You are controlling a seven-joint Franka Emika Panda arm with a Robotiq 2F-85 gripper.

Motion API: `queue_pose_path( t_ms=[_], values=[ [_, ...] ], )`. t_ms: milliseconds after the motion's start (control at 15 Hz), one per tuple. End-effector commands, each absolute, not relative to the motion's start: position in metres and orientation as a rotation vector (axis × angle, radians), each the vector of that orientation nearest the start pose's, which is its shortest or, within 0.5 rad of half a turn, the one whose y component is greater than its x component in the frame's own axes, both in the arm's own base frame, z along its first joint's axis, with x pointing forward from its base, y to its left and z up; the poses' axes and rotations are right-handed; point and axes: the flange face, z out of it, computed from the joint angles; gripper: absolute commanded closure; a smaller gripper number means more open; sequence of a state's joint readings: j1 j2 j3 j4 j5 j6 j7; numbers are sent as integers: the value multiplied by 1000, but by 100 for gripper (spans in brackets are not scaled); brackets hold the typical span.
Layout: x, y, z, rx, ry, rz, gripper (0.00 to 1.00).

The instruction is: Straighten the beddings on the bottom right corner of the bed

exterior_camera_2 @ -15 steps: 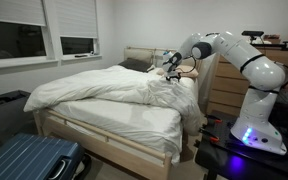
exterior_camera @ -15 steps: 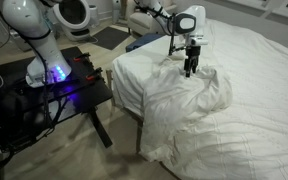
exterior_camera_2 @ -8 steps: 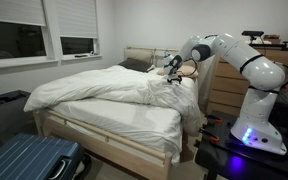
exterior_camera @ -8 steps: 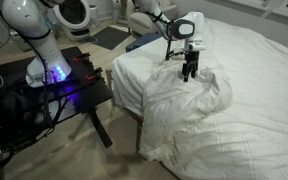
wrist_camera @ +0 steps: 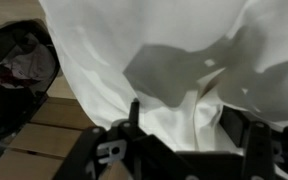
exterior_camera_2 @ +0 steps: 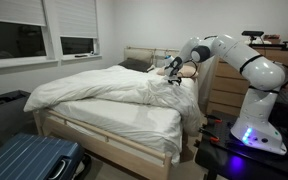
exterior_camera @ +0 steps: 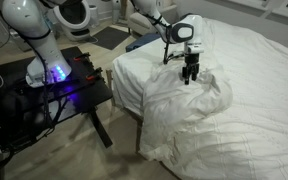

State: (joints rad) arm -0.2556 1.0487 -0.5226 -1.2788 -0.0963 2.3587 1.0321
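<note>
My fingers are spread down both sides of the raised fold, against the white beddings, so my gripper should close on the beddings.
The white beddings [exterior_camera: 239,110] cover the bed [exterior_camera_2: 134,125] and lie bunched in wrinkled folds at the corner nearest the robot stand. They also show in another exterior view [exterior_camera_2: 94,88]. My gripper [exterior_camera: 189,77] points down just above a raised fold at that corner; it also shows against the far edge of the duvet [exterior_camera_2: 172,72]. In the wrist view the two black fingers [wrist_camera: 184,130] are spread wide, with white fabric [wrist_camera: 164,50] below and between them. I see nothing pinched.
The black robot stand [exterior_camera: 69,90] with a blue light is beside the bed corner. A blue suitcase [exterior_camera_2: 24,160] lies on the floor by the bed frame. A wooden dresser [exterior_camera_2: 224,85] stands behind the arm. Wooden floor [wrist_camera: 44,130] shows beside the bed.
My gripper has moved down a little, closer to the raised fold. The beddings look the same.
</note>
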Motion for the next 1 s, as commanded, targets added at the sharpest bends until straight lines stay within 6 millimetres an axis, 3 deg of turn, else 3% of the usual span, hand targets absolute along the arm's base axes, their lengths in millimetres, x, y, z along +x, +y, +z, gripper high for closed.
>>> queue_pose_path(
  t_ms=[0, 467, 733, 933],
  values=[
    [608, -455, 180, -2615, 2481, -415, 51],
    [610, -454, 187, -2573, 2517, -410, 99],
    [610, -448, 194, -2575, 2507, -362, 99],
    [609, -431, 201, -2610, 2466, -235, 99]
  ],
)
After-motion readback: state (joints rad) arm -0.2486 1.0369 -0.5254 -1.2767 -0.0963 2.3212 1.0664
